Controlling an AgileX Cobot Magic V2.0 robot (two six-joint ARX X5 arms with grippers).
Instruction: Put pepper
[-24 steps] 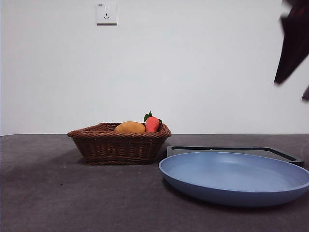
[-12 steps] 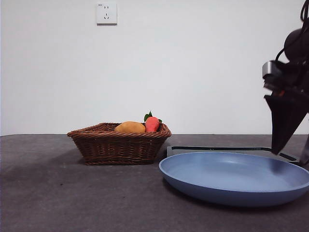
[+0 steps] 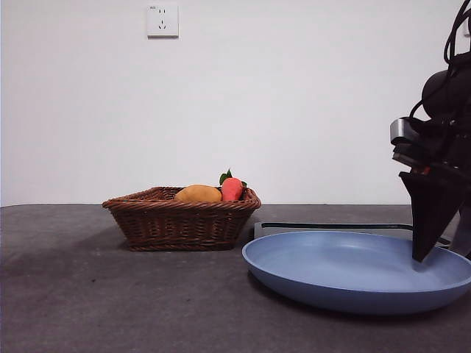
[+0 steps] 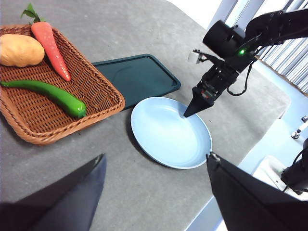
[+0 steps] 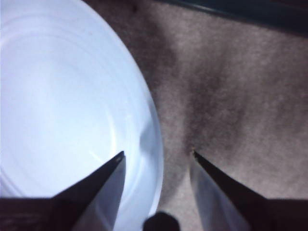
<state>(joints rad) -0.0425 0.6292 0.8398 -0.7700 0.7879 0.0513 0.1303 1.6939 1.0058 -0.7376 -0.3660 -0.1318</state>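
The plate should next be grabbed by its rim (image 5: 155, 158) with my right gripper, so that I can set the blue plate on the dark tray (image 5: 245, 13) for the pepper.
The pepper (image 4: 48, 95) is long, glossy and dark green, and lies in the brown wicker basket (image 4: 103, 108). In the front view the basket (image 3: 180, 220) wall hides it. My right gripper (image 5: 156, 156) is open and empty, low over the right rim of the blue plate (image 5: 62, 96). One jaw is over the plate and the other is outside it. The right gripper also shows in the front view (image 3: 440, 256) and in the left wrist view (image 4: 188, 113). My left gripper (image 4: 155, 156) is open and empty, high above the table, away from the basket.
A red-orange carrot with green leaves (image 4: 50, 45) and a yellow-orange potato (image 4: 19, 50) lie in the basket beside the pepper. A dark tray (image 4: 134, 77) lies flat behind the blue plate (image 3: 353, 268). The table's edge runs close by the plate.
My right arm has come down from the top right corner to the plate's right rim. The basket, the vegetables and the plate have not moved.
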